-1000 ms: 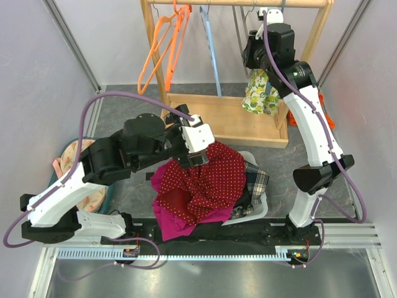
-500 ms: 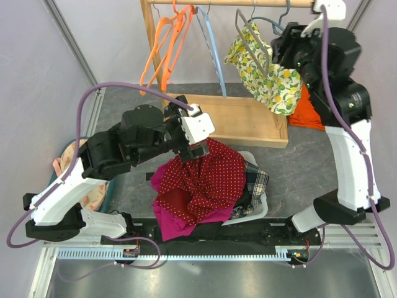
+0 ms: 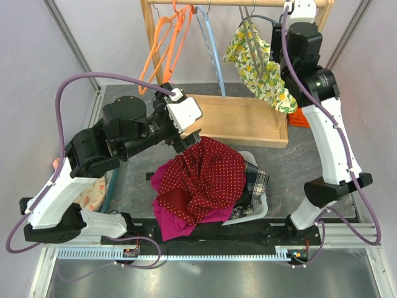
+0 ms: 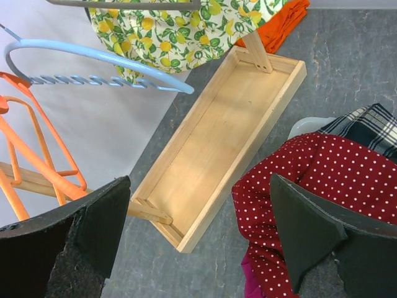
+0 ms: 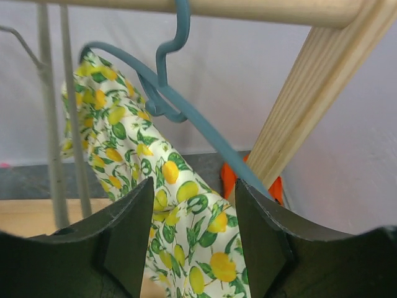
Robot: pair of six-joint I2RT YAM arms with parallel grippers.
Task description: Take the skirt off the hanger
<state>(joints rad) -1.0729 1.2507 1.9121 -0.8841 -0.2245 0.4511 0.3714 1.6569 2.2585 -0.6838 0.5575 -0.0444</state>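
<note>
The arm of the teal hanger runs behind one finger, so the robot's right gripper needs to lower about 3 cm and move about 2 cm outward before it closes on the hanger.
The lemon-print skirt [image 3: 259,59] hangs on a teal hanger [image 3: 265,20] hooked over the wooden rail [image 5: 248,7]. It also shows in the right wrist view [image 5: 186,242] and the left wrist view [image 4: 167,28]. My right gripper [image 3: 282,56] is high by the rail's right end, open [image 5: 193,184], with skirt fabric showing between its fingers just below the teal hanger [image 5: 192,118]. My left gripper [image 3: 185,138] is open and empty [image 4: 200,180], above the floor between the wooden tray [image 4: 229,130] and a red polka-dot cloth [image 4: 322,180].
Orange hangers [image 3: 167,43], a light-blue hanger [image 3: 211,43] and grey hangers [image 3: 247,37] hang on the rail. A white basket [image 3: 263,208] holds the red dotted cloth [image 3: 208,177] and a plaid cloth [image 3: 254,180]. Orange cloth [image 3: 299,117] lies by the rack's right post [image 5: 316,81].
My right arm has moved a little to the right by the rail, and the skirt has shifted with its hanger. My left gripper has lifted up and back off the red dotted cloth.
</note>
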